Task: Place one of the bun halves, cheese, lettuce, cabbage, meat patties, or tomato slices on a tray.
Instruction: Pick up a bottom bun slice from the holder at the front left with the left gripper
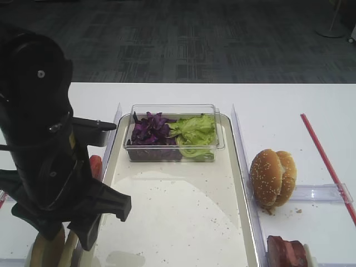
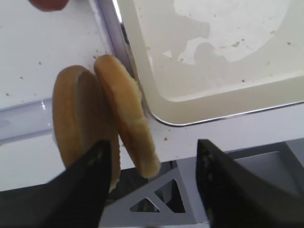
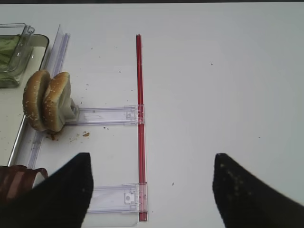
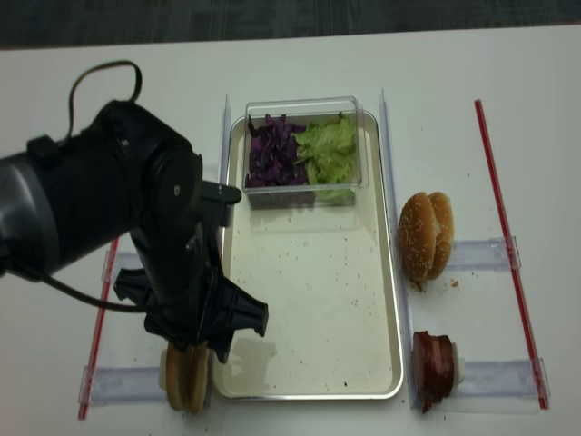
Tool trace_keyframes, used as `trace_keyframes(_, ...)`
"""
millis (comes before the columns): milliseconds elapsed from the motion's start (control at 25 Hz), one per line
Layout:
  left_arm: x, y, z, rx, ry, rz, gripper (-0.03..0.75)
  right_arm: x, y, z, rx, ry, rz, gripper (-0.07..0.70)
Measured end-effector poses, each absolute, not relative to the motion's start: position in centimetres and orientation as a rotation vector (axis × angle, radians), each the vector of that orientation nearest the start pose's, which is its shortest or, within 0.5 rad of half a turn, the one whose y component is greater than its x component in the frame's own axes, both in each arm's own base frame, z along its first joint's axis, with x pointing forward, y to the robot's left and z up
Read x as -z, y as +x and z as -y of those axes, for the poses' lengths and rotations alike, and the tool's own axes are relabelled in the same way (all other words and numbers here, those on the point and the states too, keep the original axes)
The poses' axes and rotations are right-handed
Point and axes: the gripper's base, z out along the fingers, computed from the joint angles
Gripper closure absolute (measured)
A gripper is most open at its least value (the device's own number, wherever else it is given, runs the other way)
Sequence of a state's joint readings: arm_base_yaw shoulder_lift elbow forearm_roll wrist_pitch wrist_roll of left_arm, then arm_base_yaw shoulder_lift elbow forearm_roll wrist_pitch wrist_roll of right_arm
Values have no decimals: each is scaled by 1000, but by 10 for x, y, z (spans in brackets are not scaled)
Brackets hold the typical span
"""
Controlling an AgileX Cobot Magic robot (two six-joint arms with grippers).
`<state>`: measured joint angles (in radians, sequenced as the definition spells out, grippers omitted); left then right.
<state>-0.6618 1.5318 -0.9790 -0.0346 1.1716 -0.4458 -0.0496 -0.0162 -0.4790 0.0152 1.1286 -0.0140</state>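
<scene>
Next, my left gripper pinches the bun half by its upturned edge [image 4: 199, 378]. The other bun half and the tray's rim crowd it on both sides.
Two smooth golden bun halves [image 2: 78, 118] stand on edge in a clear rack just left of the cream tray [image 2: 213, 71]. My left gripper [image 2: 154, 161] hangs open right above them, and the right half's [image 2: 126, 114] near end reaches between its fingers without being gripped. From above, the dark left arm [image 4: 172, 245] covers only part of the bun halves [image 4: 186, 377]. My right gripper [image 3: 152, 180] is open over bare table. Cabbage [image 1: 149, 130] and lettuce [image 1: 194, 133] fill a clear tub at the tray's [image 1: 167, 222] far end. Meat patties [image 1: 286, 251] and a tomato slice [image 1: 95, 165] show. Cheese is out of view.
Sesame-seeded buns [image 1: 272, 177] stand on a clear rack right of the tray. A red strip [image 1: 325, 161] runs along the table's right side and another [image 4: 100, 327] along the left. The table's front edge and a grey frame [image 2: 204, 199] lie under the left gripper.
</scene>
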Motion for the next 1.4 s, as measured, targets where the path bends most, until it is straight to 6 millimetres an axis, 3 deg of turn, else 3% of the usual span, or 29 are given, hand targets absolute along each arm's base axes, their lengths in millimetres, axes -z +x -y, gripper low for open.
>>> trace_keyframes(440, -203, 206, 164, -75, 350, -3258, 350, -266, -8, -2, 20, 36, -2117, 80)
trace_keyframes(800, -192, 209, 167, -106, 362, -3286, 416, -266, -8, -2, 20, 36, -2117, 80)
trace_keyframes(1000, -191, 209, 167, -108, 363, -3288, 424, -266, -8, -2, 20, 36, -2117, 80)
trace_keyframes(1400, -191, 210, 166, -117, 369, -3284, 515, -266, -8, -2, 20, 36, -2117, 80)
